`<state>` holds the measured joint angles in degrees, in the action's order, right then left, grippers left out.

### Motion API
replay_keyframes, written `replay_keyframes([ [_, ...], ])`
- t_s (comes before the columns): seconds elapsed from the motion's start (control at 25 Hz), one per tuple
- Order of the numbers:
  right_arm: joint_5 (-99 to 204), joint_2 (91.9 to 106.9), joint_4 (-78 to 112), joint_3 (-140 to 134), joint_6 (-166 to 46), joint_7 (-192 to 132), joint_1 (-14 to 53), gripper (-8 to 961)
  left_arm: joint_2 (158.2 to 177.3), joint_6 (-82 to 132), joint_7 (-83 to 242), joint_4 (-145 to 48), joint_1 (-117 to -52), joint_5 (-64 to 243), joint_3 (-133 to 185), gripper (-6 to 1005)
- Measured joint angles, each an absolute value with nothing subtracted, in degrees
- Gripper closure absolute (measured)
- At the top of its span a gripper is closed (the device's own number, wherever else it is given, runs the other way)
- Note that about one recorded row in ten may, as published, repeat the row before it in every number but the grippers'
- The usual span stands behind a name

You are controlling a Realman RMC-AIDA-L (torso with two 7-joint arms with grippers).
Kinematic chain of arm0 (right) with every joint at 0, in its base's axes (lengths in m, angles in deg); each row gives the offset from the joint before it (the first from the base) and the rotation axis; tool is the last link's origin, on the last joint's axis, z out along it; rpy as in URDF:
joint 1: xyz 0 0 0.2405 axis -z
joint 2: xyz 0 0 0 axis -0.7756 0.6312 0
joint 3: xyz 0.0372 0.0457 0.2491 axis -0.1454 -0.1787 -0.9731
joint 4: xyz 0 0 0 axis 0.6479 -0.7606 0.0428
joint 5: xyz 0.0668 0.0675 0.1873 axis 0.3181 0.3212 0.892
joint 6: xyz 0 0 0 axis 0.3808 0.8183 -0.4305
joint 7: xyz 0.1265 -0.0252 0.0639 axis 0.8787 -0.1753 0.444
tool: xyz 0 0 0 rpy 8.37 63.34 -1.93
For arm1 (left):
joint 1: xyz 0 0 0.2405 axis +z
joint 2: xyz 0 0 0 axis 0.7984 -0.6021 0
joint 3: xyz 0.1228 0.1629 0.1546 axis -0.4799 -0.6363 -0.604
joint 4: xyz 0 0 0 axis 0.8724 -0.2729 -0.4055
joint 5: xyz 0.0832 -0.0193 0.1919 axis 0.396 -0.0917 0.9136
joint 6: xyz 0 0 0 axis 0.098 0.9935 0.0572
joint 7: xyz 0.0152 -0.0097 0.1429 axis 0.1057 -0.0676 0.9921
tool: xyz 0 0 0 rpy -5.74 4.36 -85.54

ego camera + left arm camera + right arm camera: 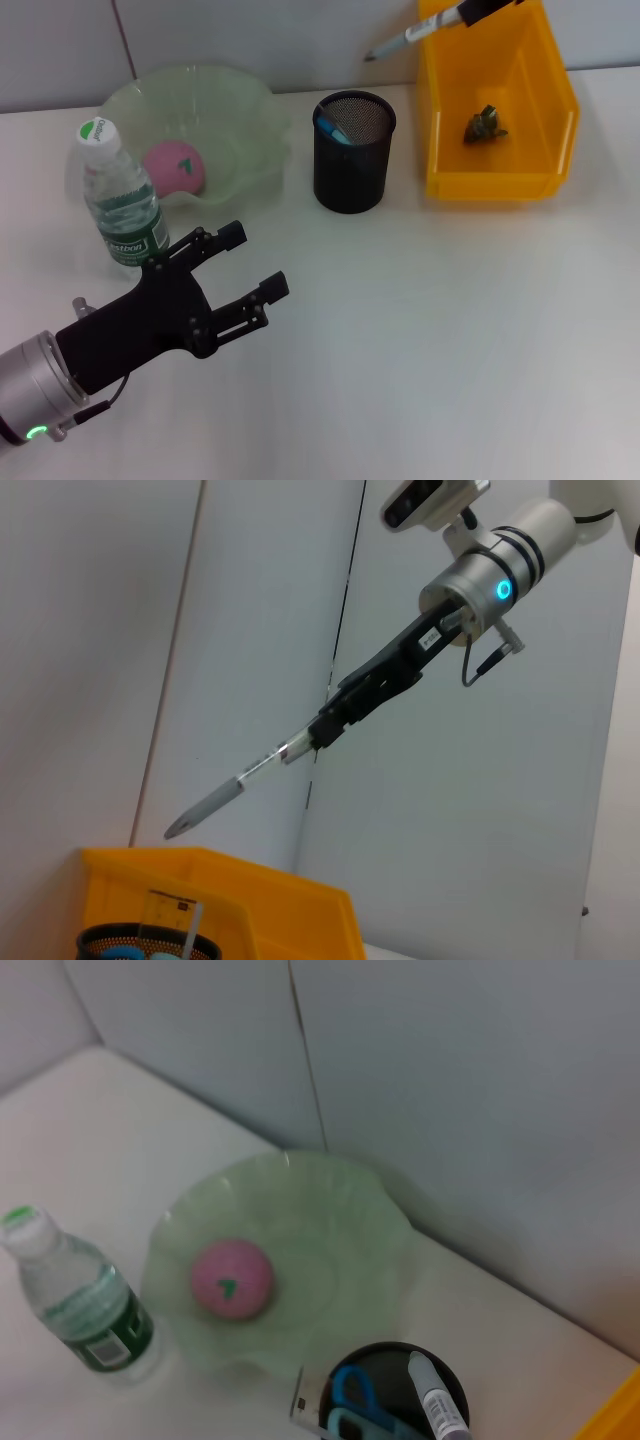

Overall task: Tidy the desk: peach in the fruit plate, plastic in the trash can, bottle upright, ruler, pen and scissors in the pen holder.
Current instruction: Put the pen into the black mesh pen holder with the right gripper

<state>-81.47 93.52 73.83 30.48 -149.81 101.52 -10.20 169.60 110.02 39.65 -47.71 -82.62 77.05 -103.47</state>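
Note:
The pen's tip still hangs above the pen holder's rim (354, 94). My right gripper keeps hold of the pen for now and should lower it about 10 cm first, as it is too early to release.
My right gripper (462, 14) hangs high over the yellow trash can (440, 120), shut on the pen (405, 36), which slants down toward the black mesh pen holder (353, 150). In the right wrist view the pen (435, 1405) points at the holder's mouth (400, 1360). The holder contains blue-handled scissors (350, 1400) and a ruler (172, 912). The pink peach (175, 168) lies in the green fruit plate (250, 110). The bottle (120, 195) stands upright beside the plate. Crumpled plastic (487, 125) lies in the trash can. My left gripper (252, 262) hovers open and holds nothing, just right of the bottle.
A grey wall runs close behind the plate, the holder and the trash can. The white desk stretches out in front of them, with my left arm (100, 350) low over its near left part.

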Motion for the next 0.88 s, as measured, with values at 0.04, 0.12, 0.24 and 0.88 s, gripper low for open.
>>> replay_keyframes([
  [0.04,-82.1,93.52,72.7,31.3,-148.9,101.6,-10.8,821,169.59,110.0,39.3,-47.7,-82.6,77.0,-103.4,176],
  [0.12,-82.7,93.52,70.5,33.1,-147.1,101.7,-11.6,821,169.58,110.0,38.7,-47.7,-82.6,77.0,-103.4,176],
  [0.24,-83.8,93.52,67.3,35.6,-145.1,102.2,-13.1,822,169.57,110.0,38.4,-47.7,-82.5,77.0,-103.3,177],
  [0.88,-87.4,95.16,56.1,43.5,-136.1,104.3,-17.5,821,169.55,110.4,37.8,-47.8,-81.8,77.0,-103.1,176],
])
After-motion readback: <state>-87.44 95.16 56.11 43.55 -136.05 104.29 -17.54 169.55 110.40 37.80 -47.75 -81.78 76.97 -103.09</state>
